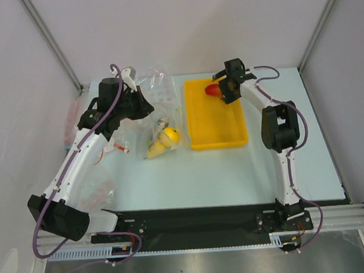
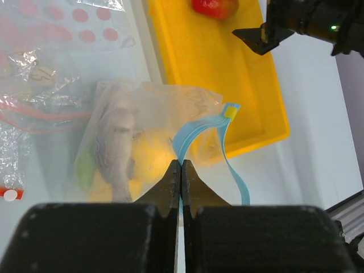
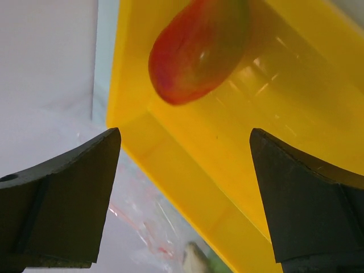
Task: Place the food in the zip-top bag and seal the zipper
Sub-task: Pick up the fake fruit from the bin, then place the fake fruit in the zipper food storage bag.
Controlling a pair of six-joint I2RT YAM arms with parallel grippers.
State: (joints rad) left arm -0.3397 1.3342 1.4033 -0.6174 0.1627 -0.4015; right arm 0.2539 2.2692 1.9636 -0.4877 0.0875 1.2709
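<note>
The right gripper grips the red fruit [image 1: 211,91] across its sides near the redder end next. The greenish end stays free to enter the zip-top bag [image 1: 163,138] first.
The zip-top bag [image 2: 153,131] lies left of the yellow tray [image 2: 227,85]. Through it I see the grey fish [image 2: 114,148], a yellow fruit [image 2: 151,162] and the green vegetable [image 2: 85,169]. My left gripper [image 2: 181,166] is shut on the light-blue zipper [image 2: 196,132], which loops up, so the bag's mouth gapes. In the top view the bag [image 1: 163,138] shows yellow fruits below the left gripper [image 1: 144,106]. The red fruit [image 3: 199,45] lies near the middle of the tray's far end. My right gripper [image 3: 185,136] is open just above it [image 1: 226,87].
Clear bags with pink dots and red strips lie at the back left [image 1: 159,82] [image 2: 45,57], and another lies by the left arm's base [image 1: 98,192]. The tray's rim [image 3: 187,187] runs beneath my right fingers.
</note>
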